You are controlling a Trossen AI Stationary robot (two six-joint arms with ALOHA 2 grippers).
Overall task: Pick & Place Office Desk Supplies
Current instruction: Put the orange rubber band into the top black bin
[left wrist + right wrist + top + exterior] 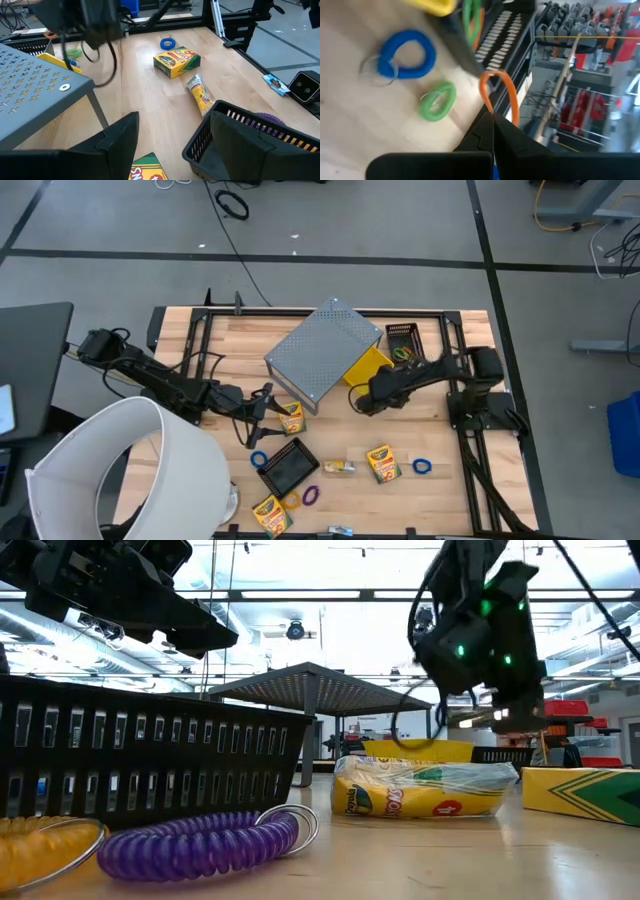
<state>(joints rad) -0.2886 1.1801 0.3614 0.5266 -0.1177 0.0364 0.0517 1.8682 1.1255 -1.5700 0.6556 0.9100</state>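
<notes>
The orange loop hangs outside the black basket's near side, so it's too early to let go. My right gripper should keep holding the orange loop [512, 90] and move about 9 cm across first, until the orange loop hangs over the black basket's opening.
My right gripper [492, 117] is shut on a thin orange loop [501, 92] and hangs above the table [358, 402] beside the grey perforated stand [322, 350]. A blue loop [407, 52] and a green loop [438, 100] lie flat on the wood beneath it. My left gripper [170, 150] is open over a crayon box [290, 418], one finger on each side and touching nothing. Two more crayon boxes [382, 463] [270, 515], a packet [338, 468], blue loops [259, 459] [421, 467], a purple loop [311, 495] and a yellow loop [40, 840] lie on the table. My right gripper pinches the orange loop's near end [489, 111] between its two shut fingers. The rest of the loop stands out past the fingertips as an open arc, lifted clear of the table.
The big white cylinder [130, 470] fills the table's near-left corner. A black slotted basket [288, 467] sits near the middle, and another [402, 340] at the far right beside a yellow tray [368, 365]. Bare wood lies between the stand and the near crayon box.
</notes>
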